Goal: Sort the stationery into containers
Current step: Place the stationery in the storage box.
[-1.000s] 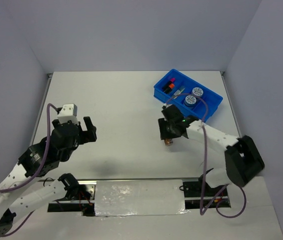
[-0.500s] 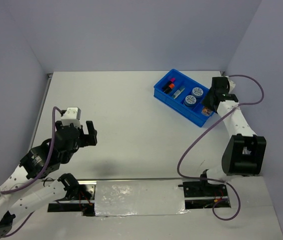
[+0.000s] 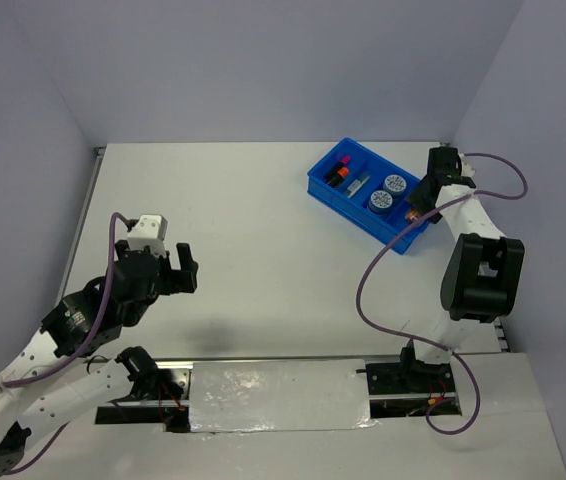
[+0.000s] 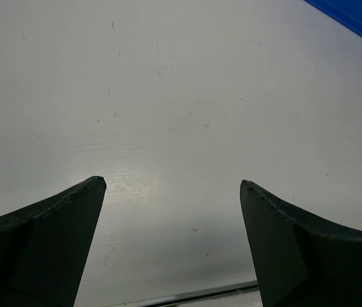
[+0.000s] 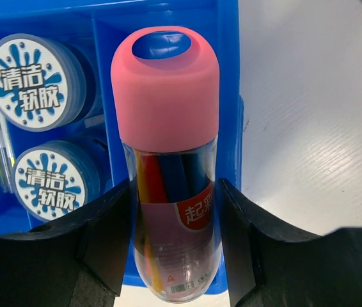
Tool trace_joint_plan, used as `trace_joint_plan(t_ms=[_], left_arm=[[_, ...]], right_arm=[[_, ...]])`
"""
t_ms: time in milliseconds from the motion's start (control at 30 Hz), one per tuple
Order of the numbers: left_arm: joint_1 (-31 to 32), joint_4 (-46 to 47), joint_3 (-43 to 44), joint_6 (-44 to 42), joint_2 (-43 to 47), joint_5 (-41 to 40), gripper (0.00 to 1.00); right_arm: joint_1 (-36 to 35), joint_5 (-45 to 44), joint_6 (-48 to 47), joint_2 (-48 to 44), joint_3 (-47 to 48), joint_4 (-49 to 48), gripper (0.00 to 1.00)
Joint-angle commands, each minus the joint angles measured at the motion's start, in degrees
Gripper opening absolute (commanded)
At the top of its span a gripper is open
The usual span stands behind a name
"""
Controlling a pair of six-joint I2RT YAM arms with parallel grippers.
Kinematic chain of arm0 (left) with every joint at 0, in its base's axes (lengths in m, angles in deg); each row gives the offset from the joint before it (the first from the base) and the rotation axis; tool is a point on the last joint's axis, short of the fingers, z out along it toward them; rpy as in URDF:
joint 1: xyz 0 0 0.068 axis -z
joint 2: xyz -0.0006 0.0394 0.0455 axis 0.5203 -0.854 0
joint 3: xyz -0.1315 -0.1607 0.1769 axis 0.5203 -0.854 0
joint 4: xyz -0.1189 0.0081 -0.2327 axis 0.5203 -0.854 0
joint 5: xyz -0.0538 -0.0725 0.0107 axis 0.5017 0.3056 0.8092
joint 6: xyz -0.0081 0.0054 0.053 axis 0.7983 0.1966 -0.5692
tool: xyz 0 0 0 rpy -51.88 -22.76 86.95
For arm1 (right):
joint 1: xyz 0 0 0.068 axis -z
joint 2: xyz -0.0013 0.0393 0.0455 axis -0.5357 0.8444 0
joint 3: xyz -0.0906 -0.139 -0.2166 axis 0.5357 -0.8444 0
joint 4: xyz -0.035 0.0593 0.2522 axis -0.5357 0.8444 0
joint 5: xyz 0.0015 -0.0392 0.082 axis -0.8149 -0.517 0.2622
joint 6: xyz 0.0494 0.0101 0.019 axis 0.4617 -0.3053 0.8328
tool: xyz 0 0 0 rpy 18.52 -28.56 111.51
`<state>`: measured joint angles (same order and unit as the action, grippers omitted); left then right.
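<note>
I should release the cylinder from my right gripper. The cylinder is lengthwise above the tray's empty end section, between the section's divider and outer rim, so it would land inside.
The blue four-compartment tray stands at the far right of the table. It holds highlighters, thin pens and two round blue tubs. My right gripper is shut on the pink-capped clear cylinder and holds it over the tray's right end compartment, beside the two tubs. The cylinder shows as a small pink-gold spot in the top view. My left gripper is open and empty above bare table at the left; its fingers frame only table.
White walls close the table on the left, back and right. The tray's corner shows at the top right of the left wrist view. The right arm's purple cable loops over the table near the tray.
My right arm carried the cylinder from the table's middle right up to the tray's right end, then shifted slightly. My left gripper edged a little to the right.
</note>
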<state>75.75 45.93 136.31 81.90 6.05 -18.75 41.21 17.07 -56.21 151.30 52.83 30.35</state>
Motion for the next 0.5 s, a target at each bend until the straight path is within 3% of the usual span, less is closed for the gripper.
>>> trace_joint_plan(t_ms=[0,133,267,300,333,467], left_arm=[[0.1,2.4,-0.4,-1.1,-0.1,0.5,0.99],[0.1,2.4,-0.4,-1.2,-0.4,0.6,0.99],[0.1,2.5,-0.4,-1.4,-0.3,1.0,0.99],[0.1,2.5,-0.4,-1.4,-0.3,0.9,0.99],[0.1,2.5,-0.4,-1.3,-0.2,0.9,0.99],[0.1,2.5,-0.4,-1.2,-0.3,0.2,0.99]], right_arm=[[0.7,0.4,2.4,0.1,2.7,-1.9,0.24],[0.6,0.2,3.0,0.1,2.9,-1.7,0.43],[0.7,0.4,3.0,-0.4,4.2,-0.3,0.76],[0.7,0.5,2.9,-0.7,4.6,-0.1,0.79],[0.7,0.7,2.6,-0.8,5.2,0.1,0.99],[0.6,0.6,2.3,-2.2,6.9,2.1,1.00]])
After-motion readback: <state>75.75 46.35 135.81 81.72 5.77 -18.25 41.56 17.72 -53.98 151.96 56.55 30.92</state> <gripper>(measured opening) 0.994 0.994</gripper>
